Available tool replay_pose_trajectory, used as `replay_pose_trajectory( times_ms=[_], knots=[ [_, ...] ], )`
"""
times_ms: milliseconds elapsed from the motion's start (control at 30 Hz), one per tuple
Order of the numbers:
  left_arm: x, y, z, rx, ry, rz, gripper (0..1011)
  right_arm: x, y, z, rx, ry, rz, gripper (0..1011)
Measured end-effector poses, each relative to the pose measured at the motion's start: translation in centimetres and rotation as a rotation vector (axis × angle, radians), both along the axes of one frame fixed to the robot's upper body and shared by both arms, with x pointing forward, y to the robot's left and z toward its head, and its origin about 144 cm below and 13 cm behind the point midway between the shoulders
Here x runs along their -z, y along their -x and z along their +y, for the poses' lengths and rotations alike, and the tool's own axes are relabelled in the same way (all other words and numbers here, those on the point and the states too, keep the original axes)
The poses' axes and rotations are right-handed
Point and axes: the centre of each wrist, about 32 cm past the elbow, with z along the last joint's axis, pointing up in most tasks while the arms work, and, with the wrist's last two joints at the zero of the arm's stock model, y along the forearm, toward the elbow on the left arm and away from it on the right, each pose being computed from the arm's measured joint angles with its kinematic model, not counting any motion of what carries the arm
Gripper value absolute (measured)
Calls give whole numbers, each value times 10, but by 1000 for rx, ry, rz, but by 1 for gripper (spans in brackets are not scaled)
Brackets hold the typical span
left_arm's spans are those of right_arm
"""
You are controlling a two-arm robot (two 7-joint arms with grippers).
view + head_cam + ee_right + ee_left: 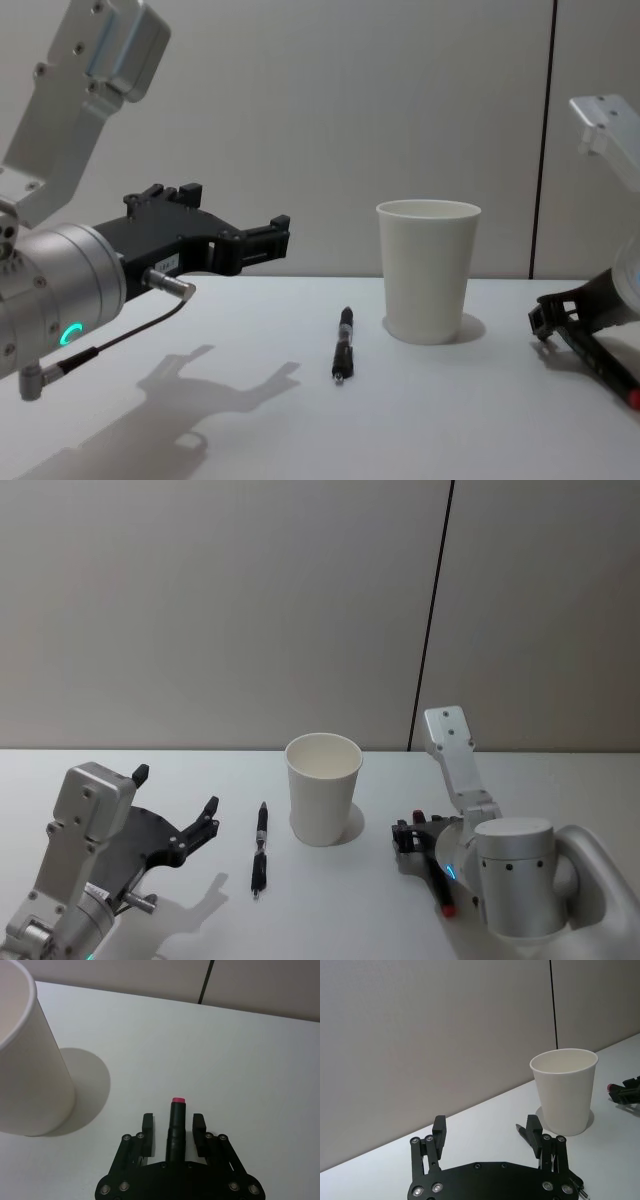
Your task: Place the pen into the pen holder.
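The second dark pen should stand in the white pen holder (323,790), so my right gripper should pick it up next by its slim red-tipped end.
A black pen (260,848) lies flat on the white table, just left of the pen holder (323,788), an upright white paper cup. The pen (343,345) and cup (428,270) stand apart in the chest view. My left gripper (176,790) hovers open above the table, left of the pen and holding nothing. In the left wrist view its fingers (439,1127) frame the pen's end (520,1129), and the cup (565,1095) stands outside them, to the right. My right gripper (405,835) rests low, right of the cup, open, with a black pink-tipped cylinder (177,1110) between its fingers, untouched.
The white table (330,910) runs back to a grey wall with a dark vertical seam (430,610). The right arm's body (512,875) fills the near right corner. The right gripper (545,315) sits at the chest view's right edge.
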Motion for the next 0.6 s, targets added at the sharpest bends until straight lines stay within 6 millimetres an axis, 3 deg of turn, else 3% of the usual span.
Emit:
replay_pose_trajectory(
  times_ms=[300,600],
  knots=[
    [0,0,0,0,0,0,1003,1,0,0,0,2,2,222],
    [0,0,0,0,0,0,1003,1,0,0,1,3,2,193]
  ],
)
